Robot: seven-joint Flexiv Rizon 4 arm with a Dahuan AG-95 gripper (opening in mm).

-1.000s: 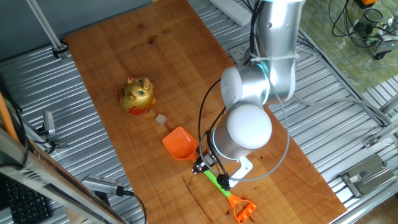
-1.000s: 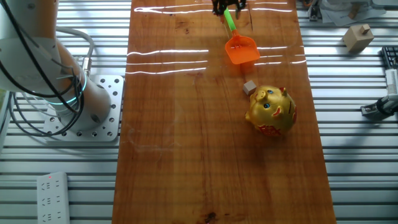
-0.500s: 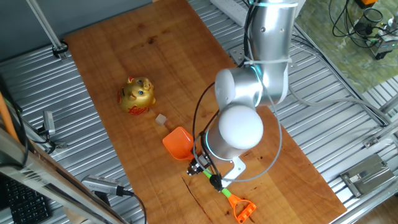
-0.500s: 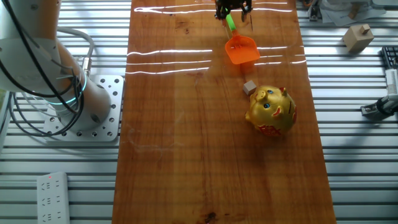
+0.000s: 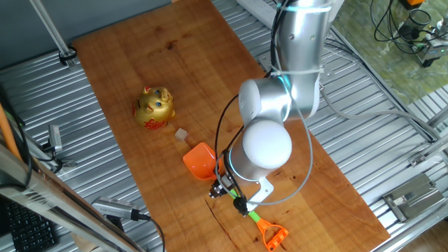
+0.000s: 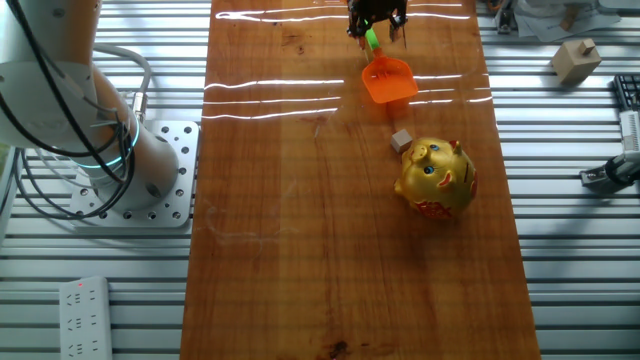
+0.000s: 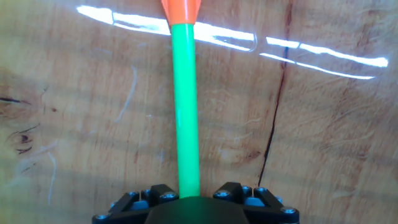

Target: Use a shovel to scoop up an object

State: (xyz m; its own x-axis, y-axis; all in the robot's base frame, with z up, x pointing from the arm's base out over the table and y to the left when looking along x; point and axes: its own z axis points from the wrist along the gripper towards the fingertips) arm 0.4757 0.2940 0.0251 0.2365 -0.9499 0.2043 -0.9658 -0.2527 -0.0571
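My gripper grips the shovel by its green handle (image 5: 243, 208) next, to scoop up the tan cube (image 5: 181, 134) with the shovel's orange blade.
The shovel lies flat on the wooden table, with its orange blade (image 5: 199, 161) toward the cube, a green shaft (image 5: 243, 208) and an orange loop end (image 5: 273, 236). The tiny tan cube (image 5: 181, 134) sits just beyond the blade tip, apart from it; it also shows in the other fixed view (image 6: 402, 140) below the blade (image 6: 388, 80). My gripper (image 5: 224, 190) hangs low over the shaft near the blade's neck. In the hand view the shaft (image 7: 185, 106) runs up between the fingers of the gripper (image 7: 189, 196), which stand apart on either side of it.
A golden pig figurine (image 5: 155, 106) stands beside the cube, also seen in the other fixed view (image 6: 435, 178). A dark crack (image 7: 273, 124) runs through the wood right of the shaft. The arm's base (image 6: 130, 170) sits left of the table. A wooden block (image 6: 575, 60) lies off the table.
My gripper has slid along the green shaft toward the blade. The shovel, cube and pig have stayed where they were.
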